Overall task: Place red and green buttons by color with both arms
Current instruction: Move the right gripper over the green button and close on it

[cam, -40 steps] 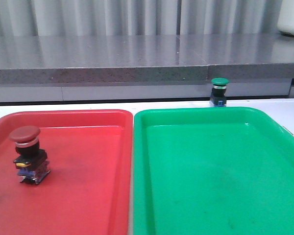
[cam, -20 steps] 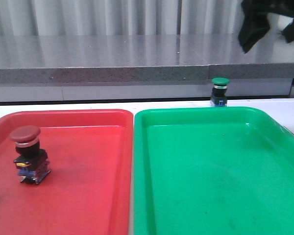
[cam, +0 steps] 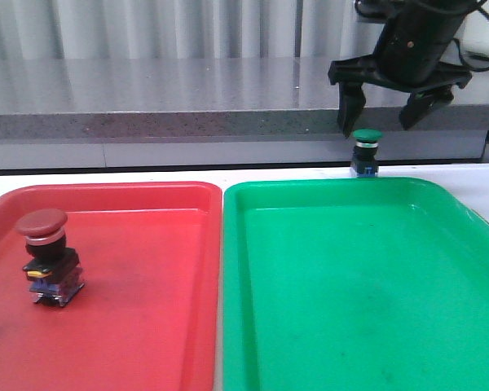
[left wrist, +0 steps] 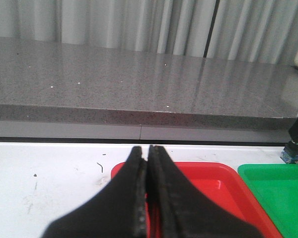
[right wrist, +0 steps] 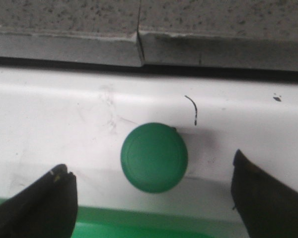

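Note:
My right gripper's fingers stop above the green cap (cam: 367,137) in the front view, so it is too early to close and the gripper lowers next.
The red button (cam: 47,257) stands upright at the left of the red tray (cam: 147,326). The green button (cam: 364,152) stands on the white table just behind the green tray (cam: 367,309). My right gripper (cam: 383,110) is open and hangs just above the green button, one jaw to each side. In the right wrist view the green cap (right wrist: 154,157) sits between the spread fingertips (right wrist: 49,198). My left gripper (left wrist: 148,153) is shut and empty on the near side of the red tray (left wrist: 213,188), short of it; it does not show in the front view.
A grey stone ledge (cam: 187,98) runs along the back of the table. The two trays sit side by side and fill the near part of the table. The green button's base (left wrist: 291,153) shows at the edge of the left wrist view.
My right arm has come down from the upper right into view and now hovers, open, over the green button. The buttons and trays have not moved.

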`<action>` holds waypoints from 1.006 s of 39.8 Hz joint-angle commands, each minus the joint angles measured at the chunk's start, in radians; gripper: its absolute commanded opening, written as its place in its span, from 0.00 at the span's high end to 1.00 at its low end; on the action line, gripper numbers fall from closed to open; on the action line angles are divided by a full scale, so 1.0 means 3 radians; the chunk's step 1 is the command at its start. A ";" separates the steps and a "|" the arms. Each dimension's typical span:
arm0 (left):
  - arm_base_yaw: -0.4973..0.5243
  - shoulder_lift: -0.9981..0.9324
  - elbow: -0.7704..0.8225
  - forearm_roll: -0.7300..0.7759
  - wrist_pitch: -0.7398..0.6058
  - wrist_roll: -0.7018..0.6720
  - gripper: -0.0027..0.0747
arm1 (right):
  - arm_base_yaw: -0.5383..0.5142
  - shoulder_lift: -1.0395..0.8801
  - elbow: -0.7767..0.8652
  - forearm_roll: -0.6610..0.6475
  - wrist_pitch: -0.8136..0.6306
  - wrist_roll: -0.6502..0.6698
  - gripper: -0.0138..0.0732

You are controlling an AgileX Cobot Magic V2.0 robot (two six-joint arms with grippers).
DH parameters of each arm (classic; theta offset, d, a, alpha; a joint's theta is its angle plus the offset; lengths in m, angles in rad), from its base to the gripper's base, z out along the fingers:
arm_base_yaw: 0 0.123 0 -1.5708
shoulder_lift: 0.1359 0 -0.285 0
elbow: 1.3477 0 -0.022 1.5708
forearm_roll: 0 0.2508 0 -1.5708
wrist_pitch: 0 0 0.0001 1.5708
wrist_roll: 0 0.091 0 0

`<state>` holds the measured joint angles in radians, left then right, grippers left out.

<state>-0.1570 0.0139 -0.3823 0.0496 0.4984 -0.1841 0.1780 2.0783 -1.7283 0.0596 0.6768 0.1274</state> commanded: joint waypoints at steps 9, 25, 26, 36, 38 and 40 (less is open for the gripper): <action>0.0004 0.0043 -0.0079 -0.0022 -0.0248 -0.0017 0.99 | -0.0010 0.0173 -0.0412 -0.0021 -0.0071 0.0091 0.21; 0.0004 0.0043 -0.0079 -0.0022 -0.0248 -0.0017 0.99 | -0.0010 0.0123 -0.0412 -0.0021 -0.0059 0.0091 0.60; 0.0004 0.0043 -0.0079 -0.0022 -0.0248 -0.0017 0.99 | -0.0010 0.0103 -0.0412 -0.0021 -0.0059 0.0091 0.60; 0.0004 0.0043 -0.0079 -0.0022 -0.0248 -0.0017 0.99 | 0.0006 -0.0315 -0.0396 -0.0021 0.0068 0.0034 0.60; 0.0004 0.0043 -0.0079 -0.0022 -0.0248 -0.0017 0.99 | 0.0025 -0.0423 -0.0336 -0.0033 0.0076 0.0030 0.60; 0.0004 0.0043 -0.0079 -0.0022 -0.0248 -0.0017 0.99 | 0.0053 -0.0545 -0.0230 -0.0058 0.0058 0.0030 0.60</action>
<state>-0.1570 0.0139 -0.3823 0.0496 0.4984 -0.1841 0.1826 2.0355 -1.8003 0.0596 0.7310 0.1470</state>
